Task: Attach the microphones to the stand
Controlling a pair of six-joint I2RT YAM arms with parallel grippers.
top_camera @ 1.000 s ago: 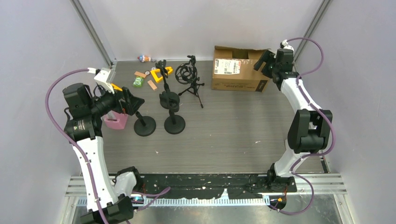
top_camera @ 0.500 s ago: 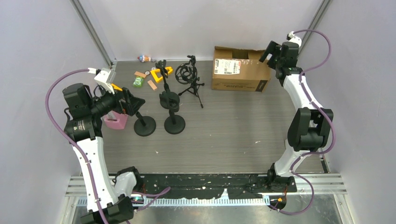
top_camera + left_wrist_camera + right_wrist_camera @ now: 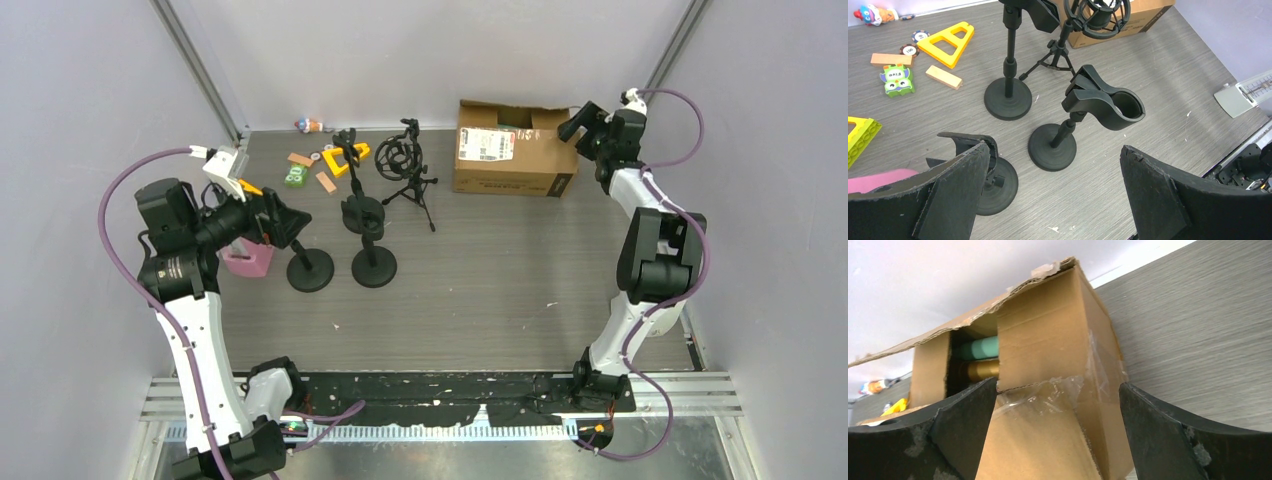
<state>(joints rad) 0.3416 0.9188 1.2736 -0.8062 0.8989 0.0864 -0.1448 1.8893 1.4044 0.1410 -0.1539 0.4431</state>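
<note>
I should grab the box by the open edge of its side (image 3: pixel 542 129) (image 3: pixel 1060 384) with my right gripper, so that I can reach the microphones inside.
Three black round-base stands (image 3: pixel 373 265) with clips are grouped left of centre, behind them a tripod stand (image 3: pixel 405 165) with a shock mount. In the left wrist view the nearest clip (image 3: pixel 1108 102) stands empty. My left gripper (image 3: pixel 288 225) hovers open over the leftmost stand (image 3: pixel 998 185), holding nothing. Of the microphones, only a mint green one (image 3: pixel 979 347) and a gold one (image 3: pixel 982 370) show, lying inside the cardboard box (image 3: pixel 510 150). My right gripper (image 3: pixel 577 124) is open at the box's right end, its fingers apart on either side of a box corner (image 3: pixel 1058 405).
A yellow triangle (image 3: pixel 945 42), wooden blocks (image 3: pixel 943 76), a green toy (image 3: pixel 896 81) and chips lie at the back left. A pink object (image 3: pixel 247 260) sits beside the left gripper. A small figure (image 3: pixel 310 125) lies against the back wall. Side walls stand close.
My right gripper has turned slightly at the box's right end and opened a little wider. The left arm has not moved.
</note>
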